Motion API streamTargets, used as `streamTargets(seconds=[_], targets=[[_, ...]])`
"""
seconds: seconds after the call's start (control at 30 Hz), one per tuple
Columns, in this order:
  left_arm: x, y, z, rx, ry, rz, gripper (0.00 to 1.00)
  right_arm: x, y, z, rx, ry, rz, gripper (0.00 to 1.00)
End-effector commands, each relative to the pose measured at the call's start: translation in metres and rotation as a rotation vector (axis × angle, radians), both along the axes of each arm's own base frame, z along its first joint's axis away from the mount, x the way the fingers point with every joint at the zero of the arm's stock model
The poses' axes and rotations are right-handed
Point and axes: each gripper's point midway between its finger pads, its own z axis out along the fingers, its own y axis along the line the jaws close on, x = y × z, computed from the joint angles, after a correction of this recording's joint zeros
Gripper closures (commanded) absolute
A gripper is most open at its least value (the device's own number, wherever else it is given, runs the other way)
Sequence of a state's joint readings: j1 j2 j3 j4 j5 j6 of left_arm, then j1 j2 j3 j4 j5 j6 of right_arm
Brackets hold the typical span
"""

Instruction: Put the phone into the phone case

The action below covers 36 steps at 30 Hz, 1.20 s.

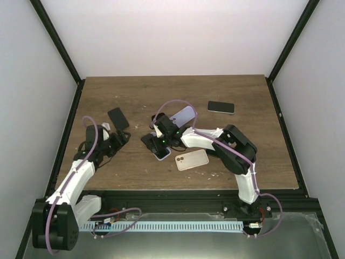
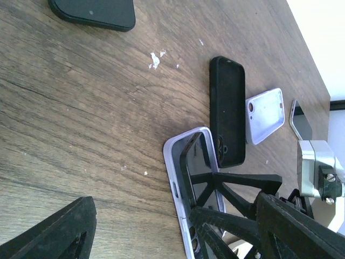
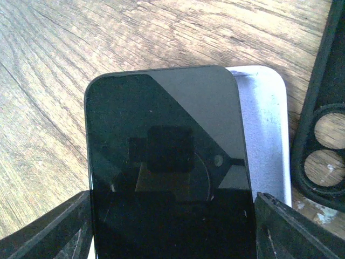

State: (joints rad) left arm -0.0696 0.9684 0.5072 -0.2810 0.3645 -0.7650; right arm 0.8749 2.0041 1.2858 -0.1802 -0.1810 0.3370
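Observation:
My right gripper releases the phone now, since one side of the tilted black phone rests in the lavender case, but the phone will stay askew, with its other side over the edge of the case.
My right gripper (image 1: 160,144) is shut on a black phone (image 3: 167,162), gripping its two long edges. The phone is tilted over a lavender case (image 3: 265,124) lying on the table, one side resting in the case and the other raised. The left wrist view shows the same case (image 2: 175,178) with the phone's edge inside it. My left gripper (image 1: 119,137) is open and empty, well above the table just left of the case, with its fingers (image 2: 54,234) apart.
A black case (image 2: 227,108) lies beside the lavender case. A second lavender case (image 1: 183,115), a dark phone (image 1: 221,107), a beige phone (image 1: 192,159) and another black phone (image 1: 118,118) near my left gripper lie on the wooden table (image 1: 260,166).

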Motion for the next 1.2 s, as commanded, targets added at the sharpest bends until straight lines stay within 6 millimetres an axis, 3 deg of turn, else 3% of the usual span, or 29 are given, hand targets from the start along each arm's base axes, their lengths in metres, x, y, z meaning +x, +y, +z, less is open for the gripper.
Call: streamTargets(seconds=[0.0, 0.13, 0.33, 0.43, 0.57, 0.73, 0.93, 1.17], targets=[[0.004, -0.004, -0.001, -0.033, -0.009, -0.013, 0.18, 0.005, 0.000, 0.007, -0.006, -0.047, -0.015, 0.24], [0.004, -0.008, -0.004, -0.046, 0.003, -0.035, 0.20, 0.005, -0.002, 0.011, -0.006, -0.048, -0.030, 0.19], [0.003, -0.014, -0.017, -0.072, 0.037, -0.054, 0.23, 0.002, -0.006, 0.027, 0.003, -0.046, -0.040, 0.01], [0.003, -0.017, -0.021, -0.089, 0.043, -0.069, 0.26, 0.002, -0.012, 0.031, -0.003, -0.051, -0.056, 0.00], [0.004, -0.022, -0.025, -0.106, 0.058, -0.086, 0.32, 0.008, -0.030, 0.026, -0.008, -0.016, -0.092, 0.06], [0.005, -0.038, -0.038, -0.132, 0.095, -0.131, 0.36, 0.014, -0.044, 0.017, 0.051, 0.048, -0.097, 0.22], [0.007, -0.053, -0.051, -0.123, 0.139, -0.183, 0.41, 0.008, -0.041, 0.001, 0.055, 0.096, -0.066, 0.34], [0.011, -0.052, -0.060, -0.092, 0.151, -0.189, 0.48, -0.002, -0.036, -0.010, 0.088, 0.163, -0.045, 0.43]])
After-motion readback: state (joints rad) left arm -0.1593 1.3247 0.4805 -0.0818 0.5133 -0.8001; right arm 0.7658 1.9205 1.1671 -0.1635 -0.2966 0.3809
